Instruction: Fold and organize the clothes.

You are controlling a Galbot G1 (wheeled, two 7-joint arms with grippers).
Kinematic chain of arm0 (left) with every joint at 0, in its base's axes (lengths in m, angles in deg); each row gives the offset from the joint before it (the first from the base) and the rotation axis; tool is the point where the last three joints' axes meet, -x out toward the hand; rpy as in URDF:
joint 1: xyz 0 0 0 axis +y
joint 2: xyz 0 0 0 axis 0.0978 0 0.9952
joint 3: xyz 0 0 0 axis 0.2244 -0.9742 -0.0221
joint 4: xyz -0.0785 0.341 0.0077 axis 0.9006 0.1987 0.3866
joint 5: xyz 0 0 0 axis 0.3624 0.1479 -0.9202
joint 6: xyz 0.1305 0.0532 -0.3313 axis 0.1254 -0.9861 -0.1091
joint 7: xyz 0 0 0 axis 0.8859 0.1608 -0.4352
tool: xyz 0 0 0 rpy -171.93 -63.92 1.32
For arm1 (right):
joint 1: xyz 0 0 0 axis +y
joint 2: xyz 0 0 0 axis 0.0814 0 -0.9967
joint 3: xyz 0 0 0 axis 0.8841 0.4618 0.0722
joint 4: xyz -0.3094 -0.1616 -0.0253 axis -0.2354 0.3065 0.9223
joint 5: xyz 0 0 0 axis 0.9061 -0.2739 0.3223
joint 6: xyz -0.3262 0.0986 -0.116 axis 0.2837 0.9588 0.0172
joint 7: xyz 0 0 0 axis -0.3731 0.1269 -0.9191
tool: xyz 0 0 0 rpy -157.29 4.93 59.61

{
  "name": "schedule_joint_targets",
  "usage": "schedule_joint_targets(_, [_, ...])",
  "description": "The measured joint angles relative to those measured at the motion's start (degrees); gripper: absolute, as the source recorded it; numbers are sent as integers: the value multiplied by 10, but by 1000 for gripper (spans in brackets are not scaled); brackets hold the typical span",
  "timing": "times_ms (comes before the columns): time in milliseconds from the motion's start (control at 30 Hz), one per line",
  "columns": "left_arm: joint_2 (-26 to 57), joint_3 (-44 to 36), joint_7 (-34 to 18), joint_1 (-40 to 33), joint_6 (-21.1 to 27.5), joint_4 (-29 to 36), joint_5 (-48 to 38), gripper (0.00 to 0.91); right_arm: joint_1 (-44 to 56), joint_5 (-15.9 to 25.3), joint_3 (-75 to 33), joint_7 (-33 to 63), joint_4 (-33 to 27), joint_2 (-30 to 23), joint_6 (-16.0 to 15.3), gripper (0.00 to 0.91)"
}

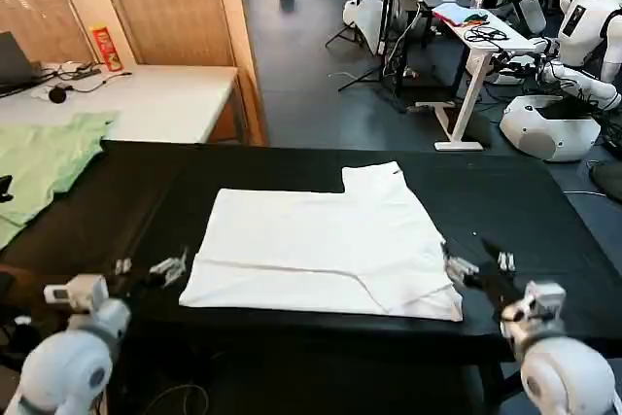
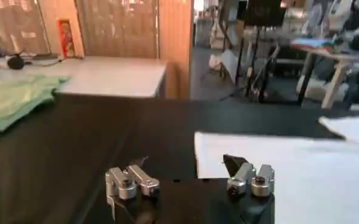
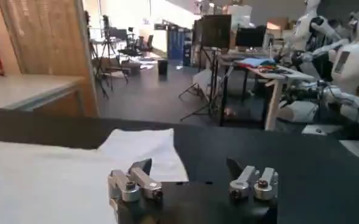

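Note:
Next, my left gripper picks up the T-shirt by its sleeve-side hem corner (image 1: 224, 194) to fold the white T-shirt over its folded part (image 1: 277, 286).
The clothes are one plain white T-shirt (image 1: 330, 240) lying flat on the black table (image 1: 525, 211), with its lower part folded over and one sleeve pointing to the far side. No print shows. My left gripper (image 1: 148, 265) hovers open just off the shirt's left edge. In the left wrist view the left gripper (image 2: 186, 161) is open, one finger at the edge of the shirt (image 2: 289, 176). My right gripper (image 1: 481, 262) is open at the shirt's near right corner. The right wrist view shows the right gripper (image 3: 188, 164) holding nothing, with the shirt (image 3: 57, 176) beside one finger.
A light green garment (image 1: 44, 162) lies at the table's left end. Behind it stands a white desk (image 1: 155, 99) with cables and a red-and-yellow can (image 1: 105, 48). Bare black tabletop extends right of the shirt. Other robots and desks stand in the room behind.

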Motion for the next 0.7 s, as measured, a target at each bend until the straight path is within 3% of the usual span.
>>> schedule_joint_targets(367, [-28, -135, 13, -234, 8, -217, 9, 878, -203, -3, 118, -5, -223, -46, -23, 878])
schedule_joint_targets(700, [-44, -185, 50, -341, 29, -359, 12, 878, -294, -6, 159, -33, -365, -92, -17, 878])
